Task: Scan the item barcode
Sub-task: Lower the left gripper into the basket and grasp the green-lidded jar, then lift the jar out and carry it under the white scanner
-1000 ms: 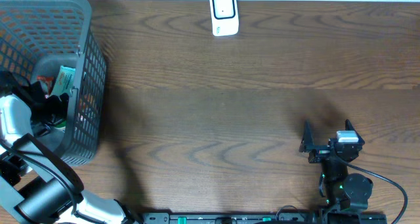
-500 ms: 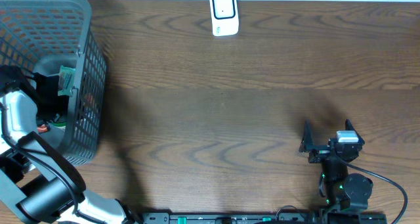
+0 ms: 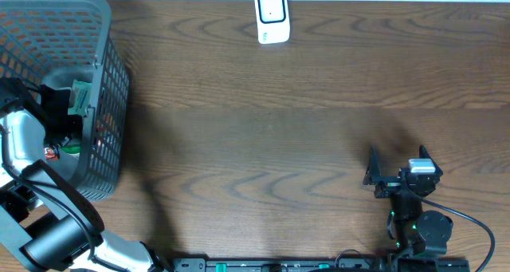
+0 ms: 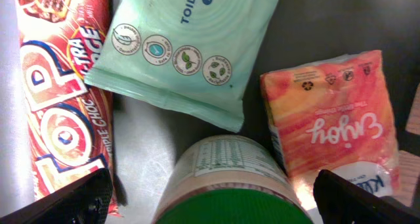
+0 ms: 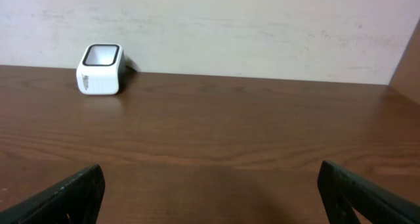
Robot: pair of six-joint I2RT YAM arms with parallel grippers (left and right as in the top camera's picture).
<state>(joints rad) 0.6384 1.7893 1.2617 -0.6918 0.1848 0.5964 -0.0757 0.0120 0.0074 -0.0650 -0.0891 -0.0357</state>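
Observation:
My left gripper grabs the jar point(image 4: 230, 171) across its opposite sides next, green lid toward the gripper, to set the jar upright for scanning the barcode.
My left gripper point(image 4: 213, 201) is open down inside the grey mesh basket point(image 3: 111, 80). A jar point(image 4: 230, 171) with a green lid and a pale label lies between its spread fingers, with a gap on each side. Around the jar lie a red chocolate pack point(image 4: 59, 99), a mint-green wipes pack point(image 4: 190, 46) and an orange tissue pack point(image 4: 335, 112). The white barcode scanner point(image 3: 272, 17) stands at the far edge of the table, also seen as a white scanner point(image 5: 100, 69) in the right wrist view. My right gripper point(image 3: 397, 164) hangs open over bare wood near the front right.
The basket fills the left end of the wooden table point(image 3: 279, 128). A pale wall point(image 5: 230, 20) runs behind the scanner. My left arm point(image 3: 20, 144) reaches over the basket's near rim.
My left gripper shifted a little toward the far side inside the basket during the first half second, then held still. The right arm has not moved.

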